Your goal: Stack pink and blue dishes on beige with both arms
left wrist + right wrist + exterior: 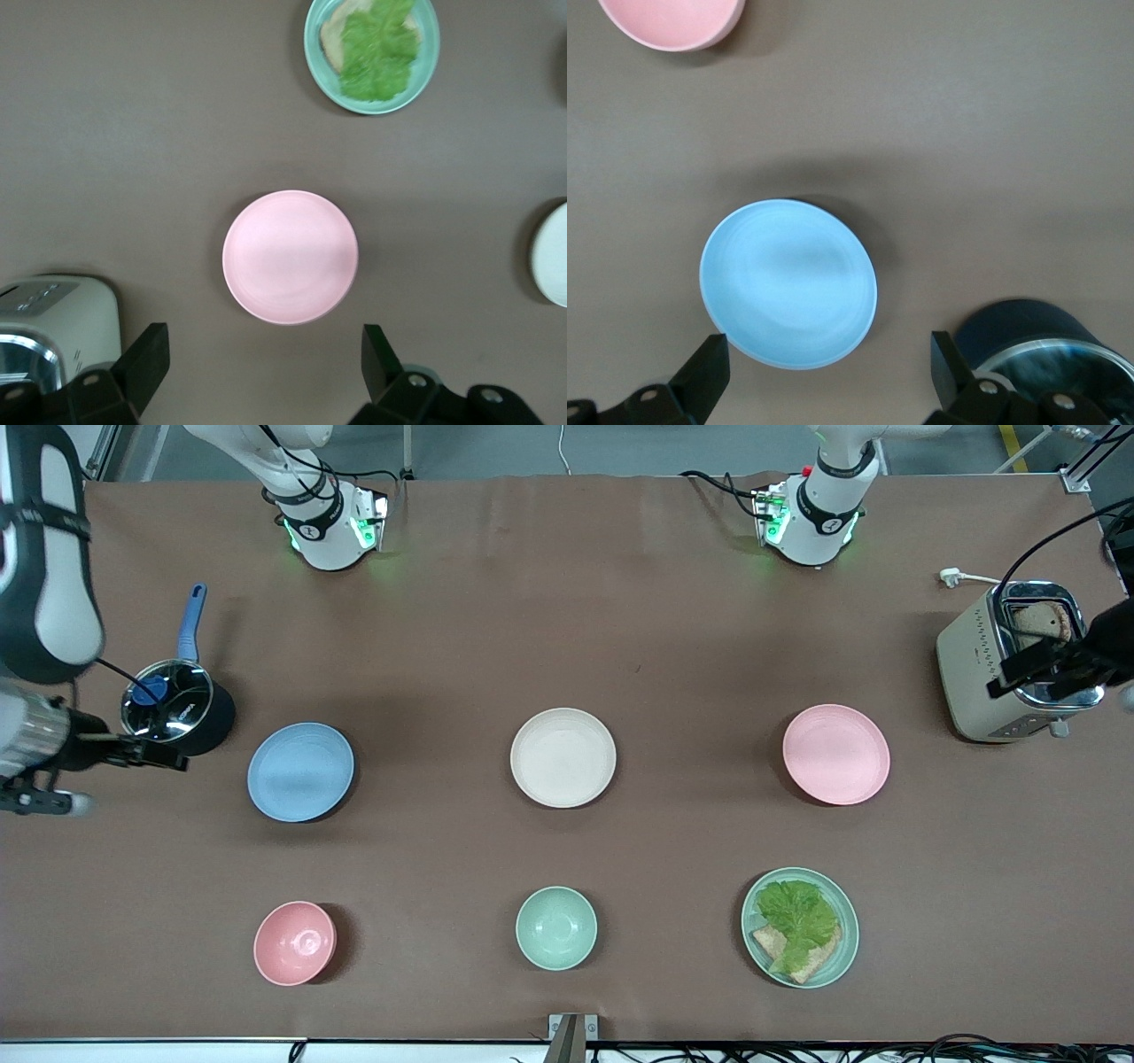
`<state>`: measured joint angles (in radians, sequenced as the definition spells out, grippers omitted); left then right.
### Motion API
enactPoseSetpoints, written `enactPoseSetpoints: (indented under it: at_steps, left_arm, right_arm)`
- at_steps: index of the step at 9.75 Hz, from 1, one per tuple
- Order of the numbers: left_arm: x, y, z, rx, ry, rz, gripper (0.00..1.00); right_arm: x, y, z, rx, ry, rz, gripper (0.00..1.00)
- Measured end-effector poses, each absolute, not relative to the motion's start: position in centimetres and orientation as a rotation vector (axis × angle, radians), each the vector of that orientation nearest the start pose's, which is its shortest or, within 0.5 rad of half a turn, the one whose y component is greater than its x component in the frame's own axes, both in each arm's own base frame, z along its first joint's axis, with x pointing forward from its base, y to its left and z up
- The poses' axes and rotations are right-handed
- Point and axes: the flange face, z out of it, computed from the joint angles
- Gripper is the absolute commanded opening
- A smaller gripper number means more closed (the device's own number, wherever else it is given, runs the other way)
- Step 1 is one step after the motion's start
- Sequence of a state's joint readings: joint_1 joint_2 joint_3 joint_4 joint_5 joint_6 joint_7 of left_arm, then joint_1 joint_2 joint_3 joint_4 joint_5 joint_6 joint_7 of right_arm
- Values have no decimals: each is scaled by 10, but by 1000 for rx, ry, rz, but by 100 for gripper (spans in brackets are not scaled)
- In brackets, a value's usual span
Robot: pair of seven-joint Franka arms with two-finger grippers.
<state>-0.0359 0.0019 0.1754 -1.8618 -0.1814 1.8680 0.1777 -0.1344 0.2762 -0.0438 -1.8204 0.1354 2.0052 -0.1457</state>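
My right gripper is to grab the blue plate next by its rim, to stack it on the beige one.
The beige plate lies in the middle of the table. Level with it, the blue plate lies toward the right arm's end and the pink plate toward the left arm's end. My right gripper hangs open and empty high over the table beside a pot; its wrist view shows the blue plate just ahead of the gripper. My left gripper hangs open and empty high over the toaster; the pink plate lies ahead of the gripper in its wrist view.
A black pot with a blue handle stands beside the blue plate. A toaster holding bread stands beside the pink plate. Nearer the front camera are a pink bowl, a mint bowl and a mint plate with lettuce and bread.
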Motion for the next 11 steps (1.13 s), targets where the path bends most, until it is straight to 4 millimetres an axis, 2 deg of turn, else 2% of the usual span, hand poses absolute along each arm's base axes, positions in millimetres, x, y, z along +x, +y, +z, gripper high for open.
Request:
enactPoseSetpoints:
  at_steps: [1,4,5,7,9,10,11]
  left_arm:
    - [561,65,470,-3303,-3,-43,86]
    - [556,72,351,-3260,171,-15,87]
    - [553,76,321,-3254,187,36,81]
    - [548,78,271,-3249,197,159,73]
    - [545,78,234,-3259,163,234,69]
    - [544,78,221,-3267,136,247,66]
    - [543,79,210,-3280,102,254,61]
  right_arm:
    - [597,-107,343,-2999,135,79,100]
    - [565,-121,249,-2915,118,59,93]
    - [560,-123,228,-2868,110,65,88]
    - [554,-124,201,-2819,106,91,75]
    - [548,-123,182,-2805,117,135,59]
    - [546,-122,177,-2802,119,149,44]
    - [543,-121,173,-2797,119,166,20]
